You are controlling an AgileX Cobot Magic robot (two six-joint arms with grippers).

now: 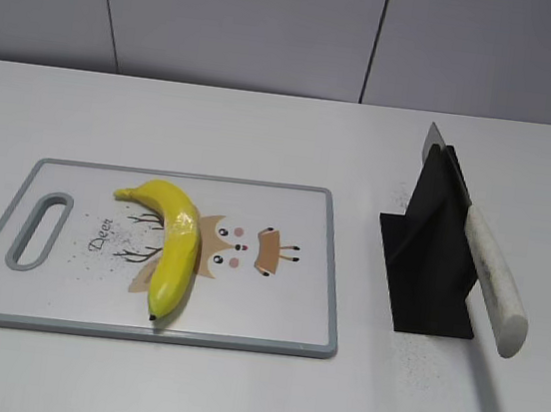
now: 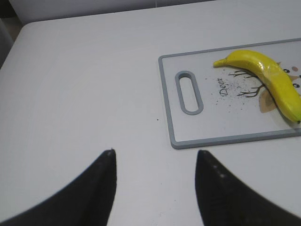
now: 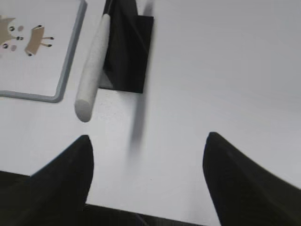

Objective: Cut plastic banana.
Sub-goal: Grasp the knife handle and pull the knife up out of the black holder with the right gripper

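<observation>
I will grab the knife by its white handle (image 1: 493, 278) next with my right gripper. Then I can cut the plastic banana (image 1: 172, 244).
The plastic banana (image 1: 172, 244) is glossy yellow, curved and whole. It lies on the white cutting board (image 1: 65, 281) with a grey rim and a deer print. It also shows in the left wrist view (image 2: 270, 77) at the far right. A knife with a white handle (image 1: 493, 278) stands slanted in a black holder (image 1: 429, 265) to the right of the board. It also shows in the right wrist view (image 3: 91, 70). My left gripper (image 2: 155, 151) is open and empty over bare table left of the board. My right gripper (image 3: 148, 136) is open and empty, near the table's front edge, right of the knife handle. Neither gripper shows in the exterior view.
The board has a handle slot (image 2: 189, 92) at its left end. The white table (image 1: 252, 394) ends close under my right gripper (image 3: 117, 212). A grey panelled wall (image 1: 238, 21) stands behind the table.
</observation>
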